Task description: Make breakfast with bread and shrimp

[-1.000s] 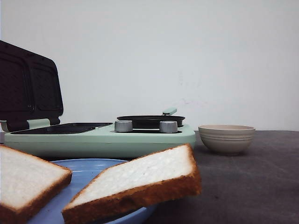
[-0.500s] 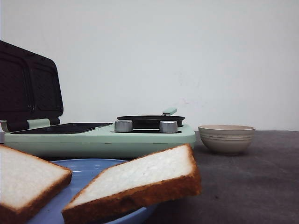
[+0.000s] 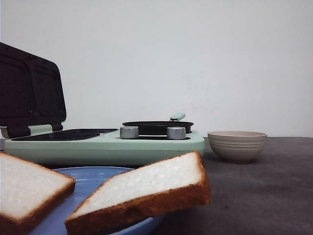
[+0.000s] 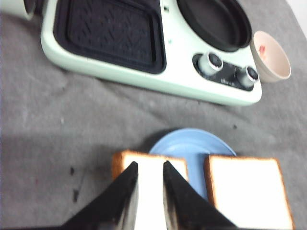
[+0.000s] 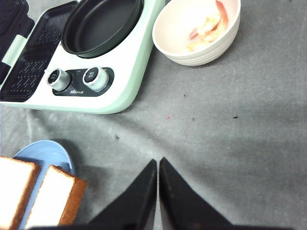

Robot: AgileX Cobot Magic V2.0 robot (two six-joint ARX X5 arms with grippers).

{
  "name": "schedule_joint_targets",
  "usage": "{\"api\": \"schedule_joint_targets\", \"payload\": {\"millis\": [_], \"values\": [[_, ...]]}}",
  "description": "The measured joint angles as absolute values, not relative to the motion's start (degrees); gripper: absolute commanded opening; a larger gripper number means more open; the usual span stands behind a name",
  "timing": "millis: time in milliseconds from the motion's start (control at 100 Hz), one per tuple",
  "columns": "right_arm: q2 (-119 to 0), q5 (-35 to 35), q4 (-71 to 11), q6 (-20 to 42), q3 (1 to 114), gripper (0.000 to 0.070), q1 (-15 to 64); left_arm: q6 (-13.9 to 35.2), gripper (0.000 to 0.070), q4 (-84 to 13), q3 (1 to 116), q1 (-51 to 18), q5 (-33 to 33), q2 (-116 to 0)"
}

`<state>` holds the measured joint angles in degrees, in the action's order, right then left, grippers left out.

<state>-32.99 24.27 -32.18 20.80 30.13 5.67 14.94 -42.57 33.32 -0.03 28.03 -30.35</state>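
Observation:
The bread slice's white side is wider than my fingers, so my left gripper should next grab the slice across its brown crust edge (image 3: 51, 203).
Two slices of white bread (image 3: 146, 188) (image 3: 24, 188) with brown crust lie on a blue plate (image 3: 90, 178) in front of the green breakfast maker (image 3: 107, 147). In the left wrist view my left gripper (image 4: 149, 164) hovers above the left slice (image 4: 150, 196), jaws a little apart and empty; the other slice (image 4: 249, 189) lies beside it. The shrimp (image 5: 208, 26) lies in the beige bowl (image 5: 211, 53). My right gripper (image 5: 158, 161) is shut and empty over the grey cloth, between plate and bowl. Neither gripper shows in the front view.
The breakfast maker has its lid (image 3: 29, 90) standing open at the left, a dark grill plate (image 4: 108, 33), a round black pan (image 3: 157, 126) and two metal knobs (image 3: 129, 132). The beige bowl (image 3: 237, 145) stands to its right. Grey cloth (image 5: 230, 139) covers the table.

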Motion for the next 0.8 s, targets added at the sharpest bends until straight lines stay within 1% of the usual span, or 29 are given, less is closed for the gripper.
{"api": "schedule_joint_targets", "payload": {"millis": [90,140,220,260,310,360,620,800], "values": [[-32.99,25.69,-32.18,20.82,30.13,0.0002,5.67,14.96,0.0261,-44.40,33.32,-0.03,30.13,-31.38],[-32.99,26.30,-32.18,20.82,30.13,0.0024,5.67,14.98,0.0326,-45.45,33.32,-0.21,30.72,-32.53],[-32.99,26.89,-32.18,20.82,30.13,0.0083,5.67,15.00,0.0330,-47.29,33.32,-0.62,31.11,-35.27],[-32.99,26.94,-32.18,20.82,30.13,0.0093,5.67,15.03,0.0331,-48.49,33.32,-0.89,31.38,-36.86],[-32.99,26.96,-32.18,20.82,30.13,0.0093,5.67,15.03,0.0335,-50.00,33.32,-1.21,31.44,-38.94],[-32.99,27.00,-32.18,20.82,30.13,0.0093,5.67,15.03,0.0357,-51.18,33.32,-1.63,31.57,-41.10],[-32.99,28.36,-32.18,20.82,30.13,0.0093,5.67,15.16,0.0356,-51.51,33.32,-4.36,32.73,-48.66],[-32.99,28.36,-32.18,20.82,30.13,0.0093,5.67,15.18,0.0357,-51.18,33.32,-5.43,31.14,-51.07]]}}
